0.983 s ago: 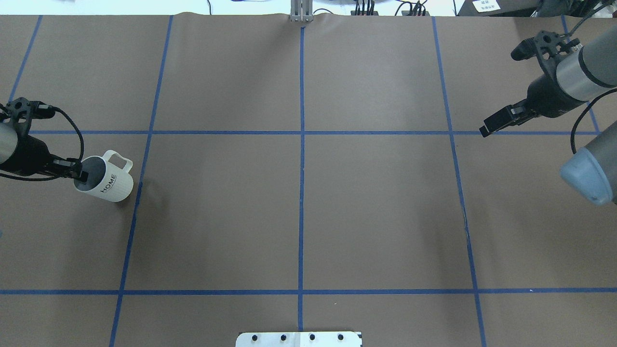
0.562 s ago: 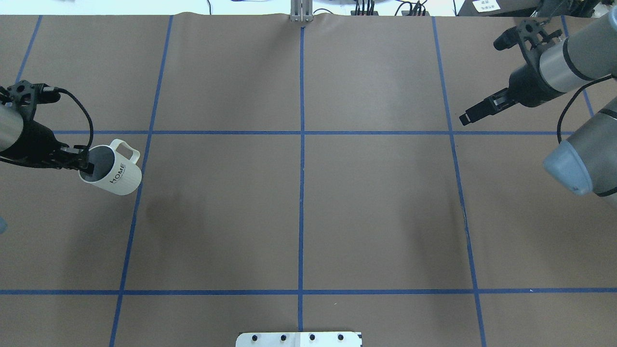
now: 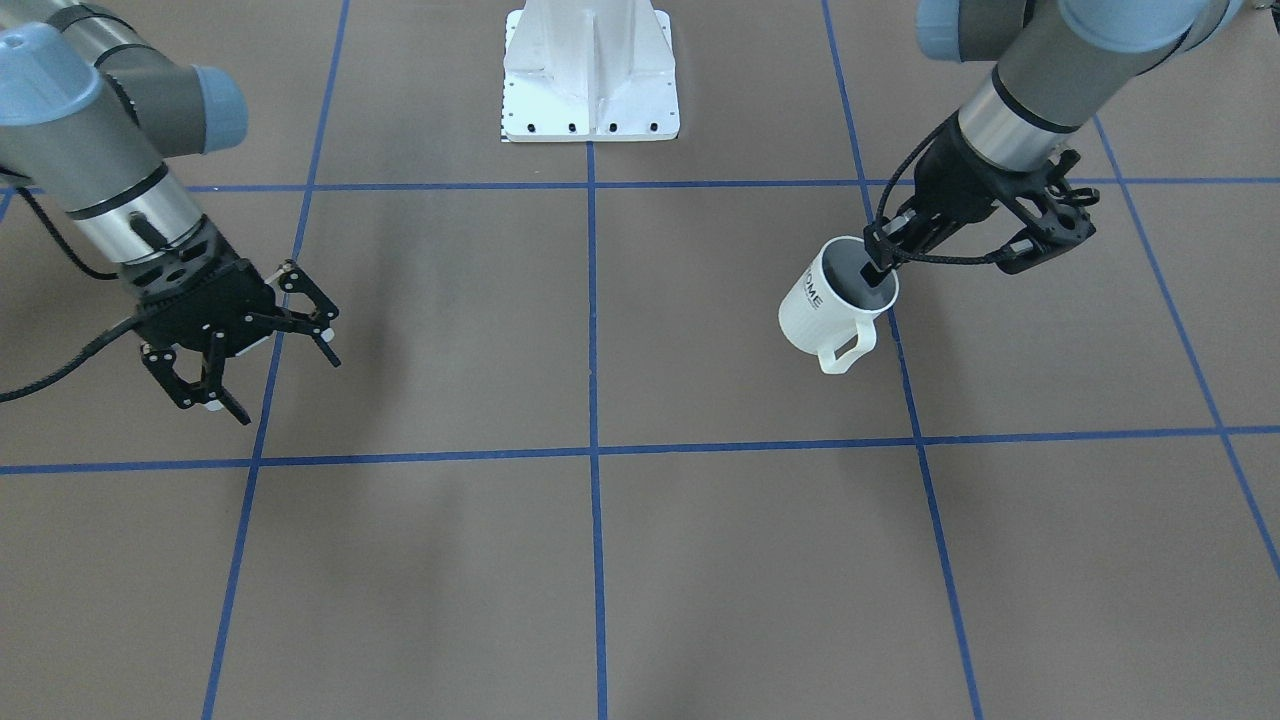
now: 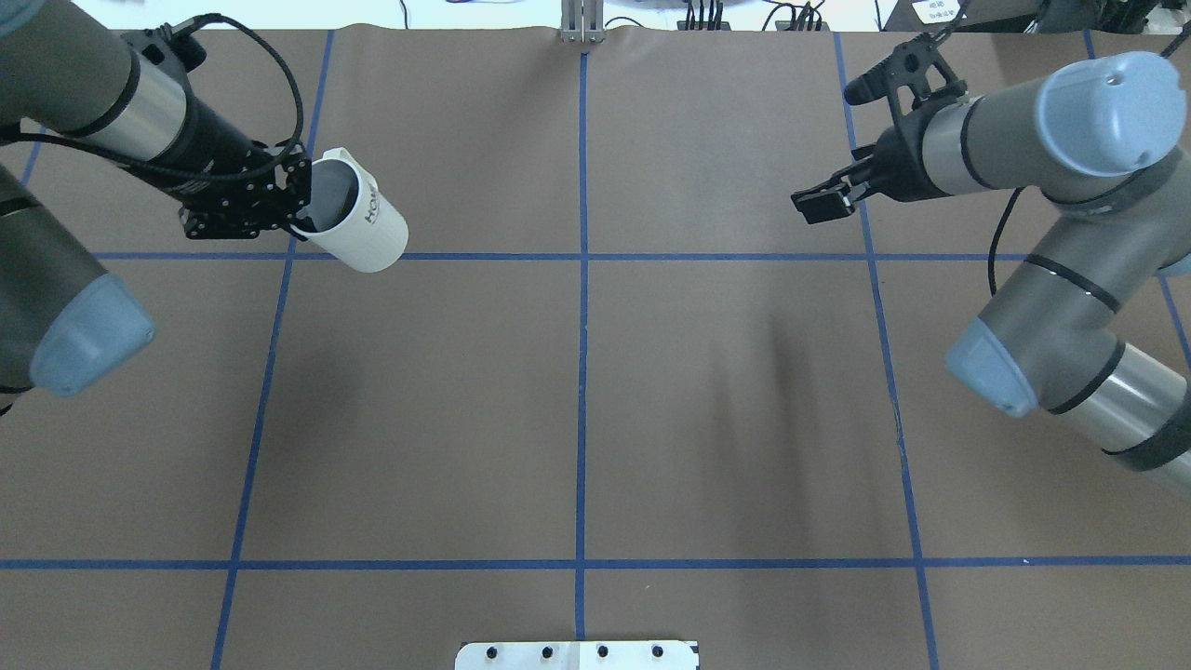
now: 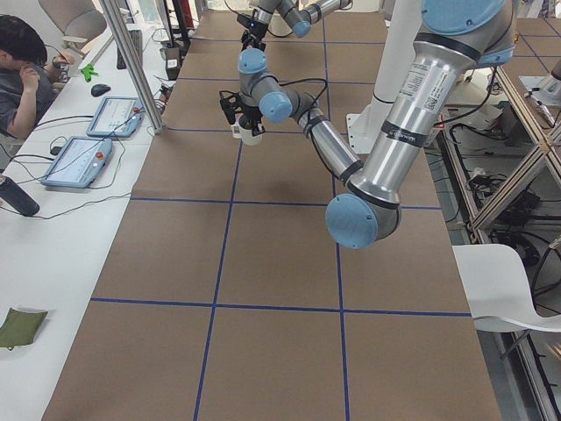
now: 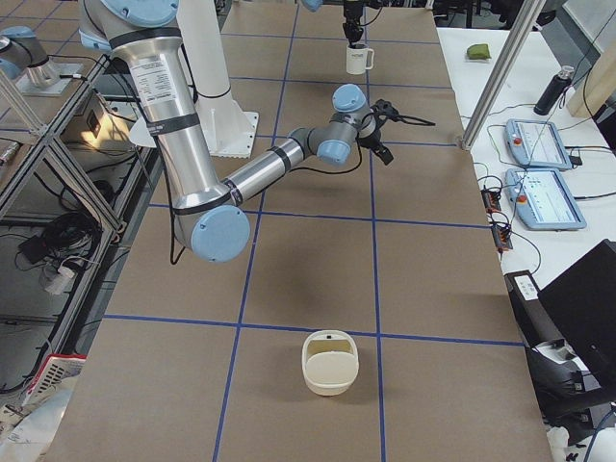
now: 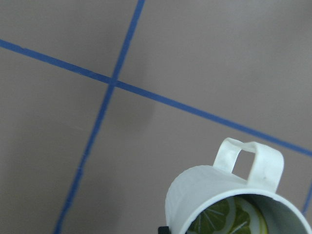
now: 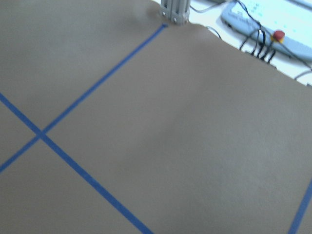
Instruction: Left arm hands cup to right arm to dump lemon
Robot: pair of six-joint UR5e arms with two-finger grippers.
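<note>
My right gripper takes hold of the cup by its side [image 3: 811, 310] next, to take over the cup and dump the lemon.
The cup [image 4: 365, 226], a white mug with "HOME" on its side, hangs tilted above the table in my left gripper [image 4: 300, 212]. The gripper is shut on the cup's rim, one finger inside. The front-facing view shows the cup [image 3: 822, 302] with its handle toward the camera and the left gripper [image 3: 882, 268] at its rim. Lemon slices [image 7: 225, 220] lie inside the cup [image 7: 204, 195] in the left wrist view. My right gripper [image 3: 278, 383] is open and empty, in the air far across the table from the cup; it also shows in the overhead view [image 4: 819, 203].
The table is brown paper [image 4: 577, 400] with blue tape grid lines. A white robot base plate [image 3: 590, 80] sits at the robot's side. A cream basket [image 6: 330, 363] stands at the table's right end. Operator tablets [image 5: 88, 140] lie beyond the far edge.
My left arm has lifted the cup and carried it away from the robot and toward the table's middle. My right arm has swung inward toward the centre.
</note>
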